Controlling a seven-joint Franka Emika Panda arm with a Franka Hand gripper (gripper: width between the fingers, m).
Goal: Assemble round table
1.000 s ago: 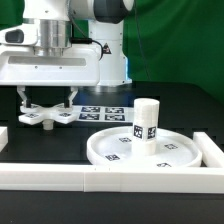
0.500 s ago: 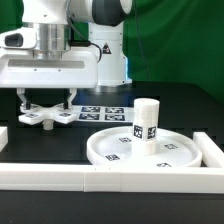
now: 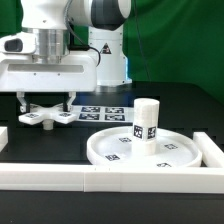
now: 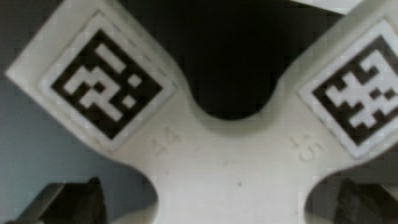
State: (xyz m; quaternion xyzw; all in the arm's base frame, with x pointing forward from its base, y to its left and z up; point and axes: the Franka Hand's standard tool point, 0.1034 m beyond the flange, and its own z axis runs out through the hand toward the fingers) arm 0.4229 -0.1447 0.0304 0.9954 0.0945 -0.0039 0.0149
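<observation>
My fingers are on both sides of the waist of the cross-shaped foot. They would hold the foot if they closed now, so my gripper needs to close on it.
The flat cross-shaped foot (image 3: 47, 117) lies on the black table at the exterior view's left. My gripper (image 3: 46, 104) hangs right over it, jaws wide open, one finger on each side of it. In the wrist view the foot (image 4: 222, 150) fills the picture, with two tagged arms spreading out. The dark fingertips (image 4: 71, 200) stand on both sides of its waist with a gap to it. The large round disc (image 3: 150, 150) lies at the exterior view's right. The short cylinder leg (image 3: 146, 120) stands upright on it.
The marker board (image 3: 105, 112) lies behind the disc, near the robot base. Long white bars run along the front (image 3: 100, 178), the right (image 3: 213, 150) and the left edge (image 3: 3, 135) of the work area.
The arm's upper part has shifted slightly toward the exterior view's left. The gripper stays over the foot; the parts have not moved.
</observation>
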